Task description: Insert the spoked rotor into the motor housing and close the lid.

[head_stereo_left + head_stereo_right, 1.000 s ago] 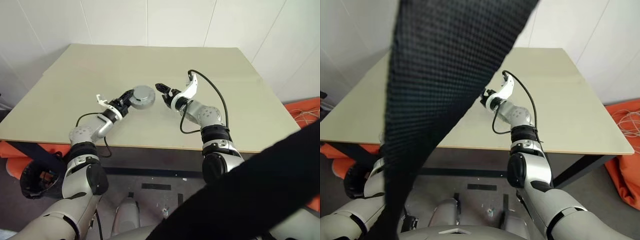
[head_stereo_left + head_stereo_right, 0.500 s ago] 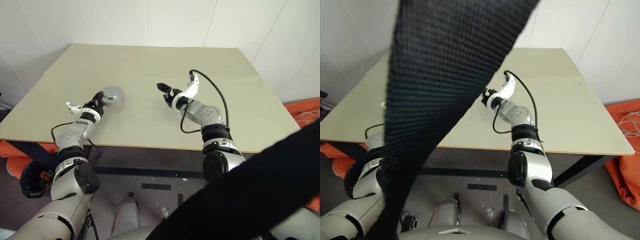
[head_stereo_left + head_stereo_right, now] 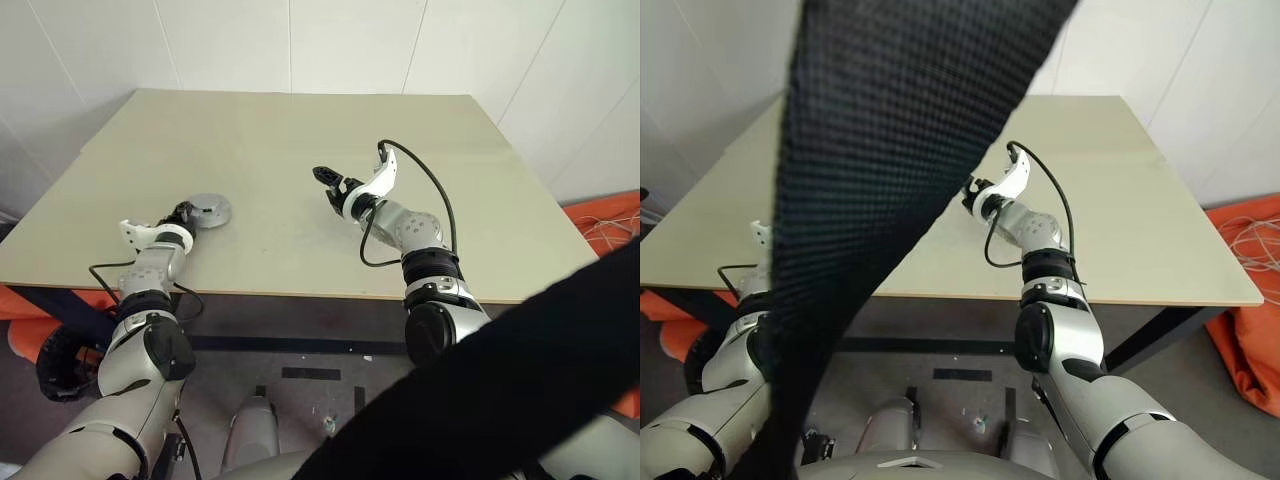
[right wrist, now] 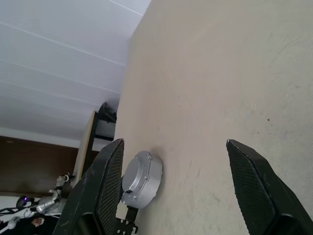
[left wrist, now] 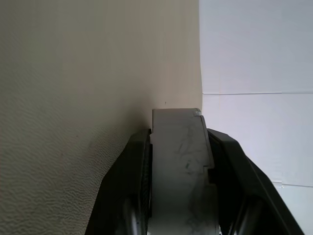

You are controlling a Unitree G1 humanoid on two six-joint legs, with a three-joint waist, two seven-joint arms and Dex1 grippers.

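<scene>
The motor housing's lower side (image 3: 212, 222) (image 5: 154, 132) meets its shadow on the tabletop, so it is time for my left gripper to open.
A round grey metal drum, the motor housing (image 3: 210, 208), lies low over the table's left side; no windings show, and I cannot tell whether the lid is on it. My left gripper (image 3: 191, 213) is shut on its rim, and the left wrist view shows the housing (image 5: 178, 147) edge-on between the two black fingers (image 5: 132, 171). My right gripper (image 3: 322, 178) hangs open over the middle of the table with nothing between its fingers (image 4: 105, 181); the right wrist view shows the housing (image 4: 142, 178) far off. The spoked rotor is out of view.
The beige table (image 3: 300, 130) stands against a white wall, with its front edge (image 3: 300, 293) close to me. A black strap (image 3: 870, 200) hangs in front of the right eye and crosses the left eye view's lower right (image 3: 520, 400). Orange cloth (image 3: 1250, 350) lies on the floor.
My left arm has swung left and down, carrying the grey housing from the table's middle to its left side. The right arm has kept still.
</scene>
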